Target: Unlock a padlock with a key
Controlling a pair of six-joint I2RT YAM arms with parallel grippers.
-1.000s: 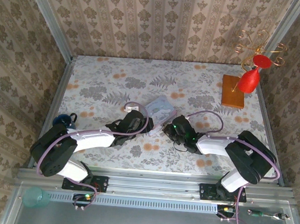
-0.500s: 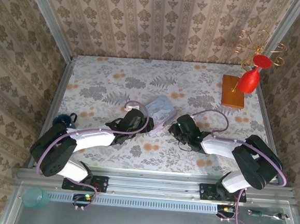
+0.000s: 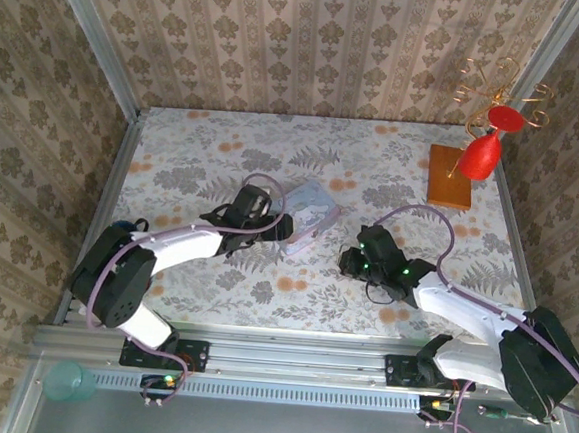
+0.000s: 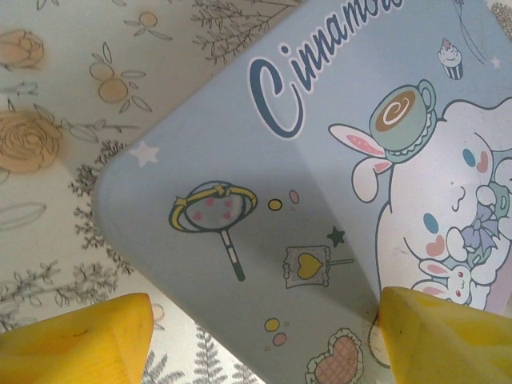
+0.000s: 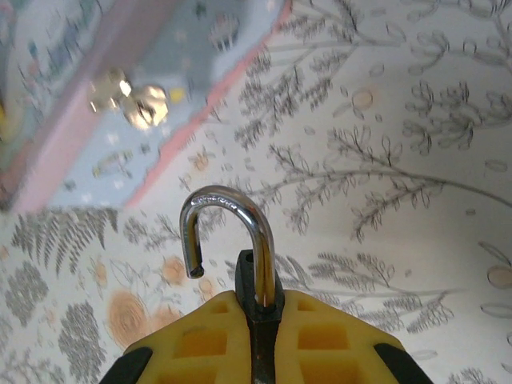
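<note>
The padlock (image 5: 256,282) is edge-on above open table beside the tin, so it would fall and tip over there if the robot's right gripper opened now. The gripper should first lower about 5 cm and move back about 4 cm toward its own base, then let go of the padlock.
My right gripper (image 5: 258,308) is shut on the padlock (image 5: 256,282), whose dark body is pinched between the yellow fingers. Its silver shackle (image 5: 230,210) sticks up with the free end out of the body. In the top view this gripper (image 3: 350,262) is to the right of the pastel cartoon tin (image 3: 310,215), apart from it. My left gripper (image 4: 264,344) is open, its yellow fingertips (image 4: 76,336) spread over the tin's lid (image 4: 320,176). From above it (image 3: 275,226) is at the tin's left corner. The key is hidden.
A wooden block (image 3: 451,177) with a gold wire stand and a red wine glass hanging upside down stands at the back right. A dark blue object (image 3: 120,231) lies at the table's left edge. Shiny metal bits (image 5: 128,100) show on the tin's side. Patterned walls close three sides.
The right gripper has drawn back to the right, away from the tin, with the padlock. The left gripper has moved up to the tin's left corner.
</note>
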